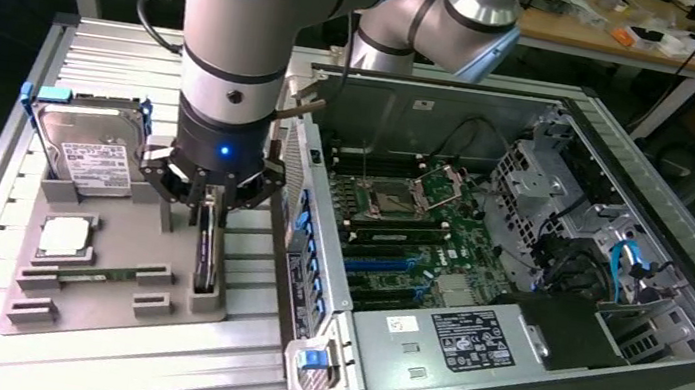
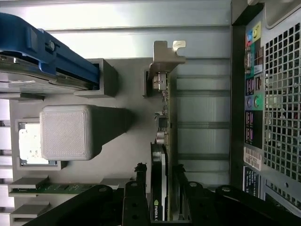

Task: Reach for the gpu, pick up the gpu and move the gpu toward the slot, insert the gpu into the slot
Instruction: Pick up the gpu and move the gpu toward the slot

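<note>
My gripper grabs the GPU by its exposed long edge at the fan housing point(image 1: 214, 206) next, since the holder's posts brace the standing GPU at its ends.
The gpu point(image 1: 206, 255) stands on its edge in a holder at the right side of the grey fixture tray point(image 1: 103, 314). My gripper point(image 1: 209, 205) is lowered right over it, open. In the wrist view the gpu point(image 2: 164, 117) runs away from me, silver bracket at its far end. My gripper point(image 2: 161, 173) straddles its near part, one black finger on each side of the card. The slot point(image 1: 383, 256) is a long blue socket on the green motherboard inside the open computer case, to the exterior view's right of the tray.
A silver hard drive point(image 1: 91, 149) in a blue carrier, a CPU point(image 1: 64, 236) and a memory stick point(image 1: 95, 273) share the tray. The case's rear wall point(image 1: 304, 240) rises between tray and motherboard. A power supply point(image 1: 477, 338) fills the case's near end.
</note>
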Robot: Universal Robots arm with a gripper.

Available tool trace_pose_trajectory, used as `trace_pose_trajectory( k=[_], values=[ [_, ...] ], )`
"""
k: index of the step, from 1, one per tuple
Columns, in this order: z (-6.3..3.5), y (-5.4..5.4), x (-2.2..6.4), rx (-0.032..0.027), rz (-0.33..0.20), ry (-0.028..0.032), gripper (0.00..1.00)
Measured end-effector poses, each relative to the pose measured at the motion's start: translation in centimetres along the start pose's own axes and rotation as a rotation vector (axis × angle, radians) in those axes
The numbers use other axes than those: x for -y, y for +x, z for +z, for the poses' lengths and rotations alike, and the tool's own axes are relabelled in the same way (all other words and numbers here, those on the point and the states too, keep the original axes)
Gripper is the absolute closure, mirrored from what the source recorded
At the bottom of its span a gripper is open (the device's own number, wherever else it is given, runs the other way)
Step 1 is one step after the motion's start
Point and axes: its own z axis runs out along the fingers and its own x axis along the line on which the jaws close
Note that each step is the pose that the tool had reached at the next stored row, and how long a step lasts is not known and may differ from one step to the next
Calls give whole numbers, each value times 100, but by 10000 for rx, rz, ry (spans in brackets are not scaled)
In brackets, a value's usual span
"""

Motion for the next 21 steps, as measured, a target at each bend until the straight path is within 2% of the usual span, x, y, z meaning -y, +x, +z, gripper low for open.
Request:
trace_pose_trajectory(
  k=[9,14,17,21],
  values=[
    [31,-4,2,-21,0,2,64],
    [38,14,1,40,-35,2,64],
    [47,15,1,52,-60,6,64],
    [68,13,2,49,-86,61,64]
  ],
)
